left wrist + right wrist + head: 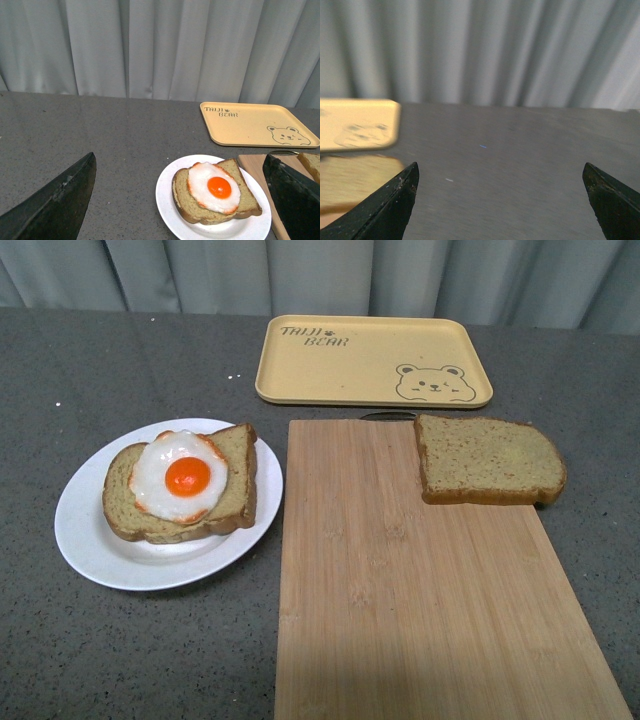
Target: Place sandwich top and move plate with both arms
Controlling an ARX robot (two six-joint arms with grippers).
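Observation:
The sandwich top lies flat and its broad side (357,177) is wider than my right gripper's fingers, so I will next grab the sandwich top with my right gripper by its thin crust edge.
The sandwich top (488,460), a plain brown bread slice, lies on the far right corner of the wooden cutting board (420,580). The white plate (95,540) sits to the left of the board and carries a bread slice topped with a fried egg (185,478). Neither arm shows in the front view. In the left wrist view my left gripper (180,161) is open above the table, with the plate (167,200) and egg slice (215,192) ahead between its fingers and a corner of the sandwich top (311,165) at the edge. My right gripper (500,167) is open over bare grey table.
A yellow tray with a bear drawing (370,360) lies at the back behind the board; it also shows as the tray (255,125) and, blurred, the tray (355,122). A grey curtain closes the far side. The right wrist view is motion-blurred.

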